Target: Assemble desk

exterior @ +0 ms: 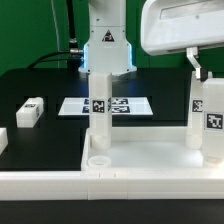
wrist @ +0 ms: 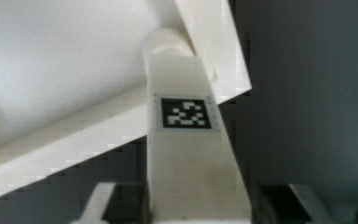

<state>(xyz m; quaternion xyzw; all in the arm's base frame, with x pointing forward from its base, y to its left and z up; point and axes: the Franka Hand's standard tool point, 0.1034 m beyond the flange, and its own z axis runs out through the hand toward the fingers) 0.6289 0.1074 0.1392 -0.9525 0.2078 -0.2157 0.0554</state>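
The held leg's lower end (exterior: 195,134) (wrist: 169,50) sits in the tabletop's corner, so it is time now for my gripper to release the leg.
The desk's white tabletop (exterior: 150,172) lies across the front with its raised rim up. One white tagged leg (exterior: 100,105) stands upright on it near the middle, with a round socket (exterior: 98,158) just in front of its foot. My gripper (exterior: 203,72) comes down from the exterior view's upper right and is shut on a second tagged leg (exterior: 210,125), which stands upright at the tabletop's right end. In the wrist view this leg (wrist: 190,130) runs from between my dark fingers (wrist: 123,206) to a tabletop corner (wrist: 87,60); my gripper (wrist: 197,206) clasps it on both sides.
Another tagged leg (exterior: 30,111) lies on the black table at the exterior view's left, with a white piece (exterior: 3,141) at the left edge. The marker board (exterior: 125,105) lies flat behind the tabletop. The arm's base (exterior: 105,45) stands at the back.
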